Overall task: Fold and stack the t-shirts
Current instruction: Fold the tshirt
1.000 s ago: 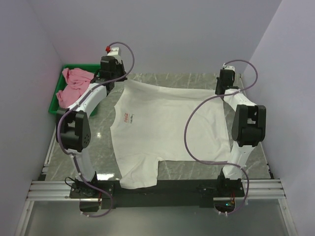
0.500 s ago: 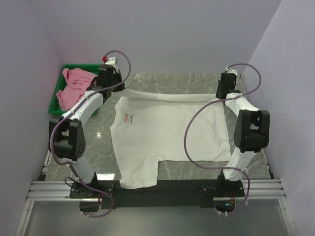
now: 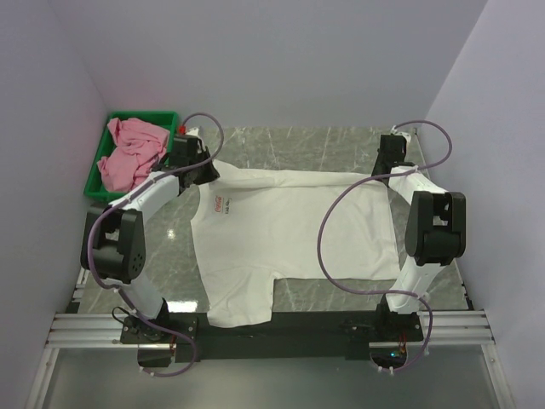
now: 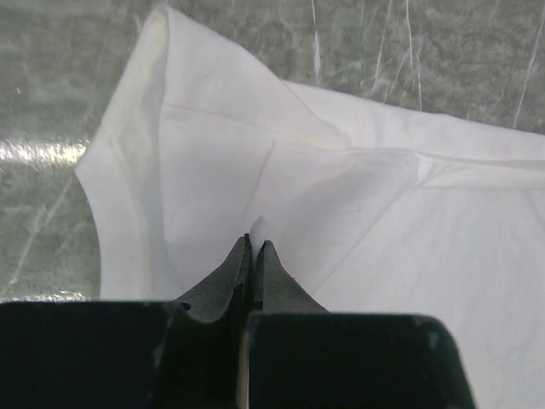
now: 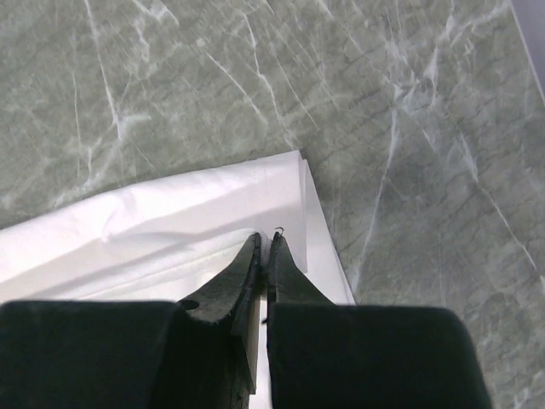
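Note:
I need to open my right gripper, because the folded white edge it is holding lies doubled over the flat shirt.
The white t-shirt [image 3: 289, 234] lies spread on the table, its small red graphic [image 3: 217, 204] near the left side. Its far edge is lifted and doubled over towards the near side. My left gripper [image 3: 202, 170] is shut on the far left corner of this shirt; in the left wrist view its tips [image 4: 254, 244] pinch a peak of white fabric [image 4: 358, 187]. At the far right corner, my right gripper [image 3: 392, 167] is shut on the shirt too, its tips [image 5: 266, 239] clamping a folded white edge [image 5: 196, 204]. The pink t-shirt [image 3: 129, 153] lies bunched in the tray.
A green plastic tray [image 3: 95, 189] stands at the far left against the wall. Grey-green marble table [image 3: 289, 141] shows beyond the shirt's far edge. Walls close in on the left, right and back. Purple cables loop over both arms.
Both grippers have moved towards the near side, dragging the white shirt's far edge with them. That edge now lies further over the shirt's body.

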